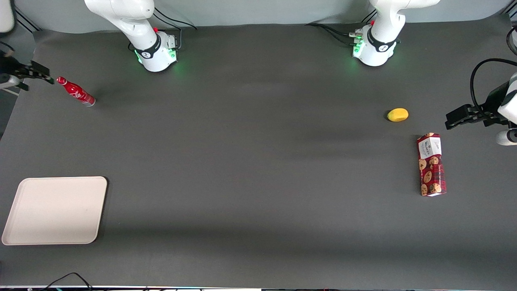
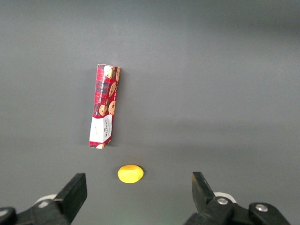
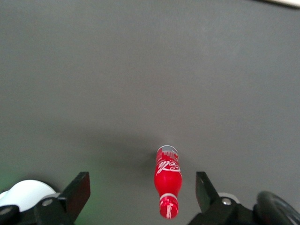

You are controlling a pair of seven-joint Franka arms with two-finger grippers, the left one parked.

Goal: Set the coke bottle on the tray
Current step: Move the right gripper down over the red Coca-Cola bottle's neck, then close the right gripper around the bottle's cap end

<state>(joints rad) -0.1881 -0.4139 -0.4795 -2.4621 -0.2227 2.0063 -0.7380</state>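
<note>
The coke bottle needs to go on the tray [image 1: 54,210], so the robot's right gripper should next grab the bottle by its red cap [image 1: 61,80].
The coke bottle [image 1: 76,91], slim and red with white script, a red cap and a silvery base, seems to stand upright on the dark table at the working arm's end. The right wrist view shows it from above [image 3: 168,180], cap nearest the camera, between the two fingers' lines and closer to one of them. My right gripper [image 1: 45,74] hangs open and empty beside the cap, well above it and apart from it; it also shows in the right wrist view [image 3: 142,183]. The cream-white tray [image 1: 54,210] lies flat, bare, nearer the front camera than the bottle.
A red cookie box [image 1: 431,164] lies flat toward the parked arm's end, also in the left wrist view [image 2: 104,112]. A small yellow fruit [image 1: 397,114] lies beside it, farther from the front camera. The working arm's base [image 1: 155,50] stands at the table's back edge.
</note>
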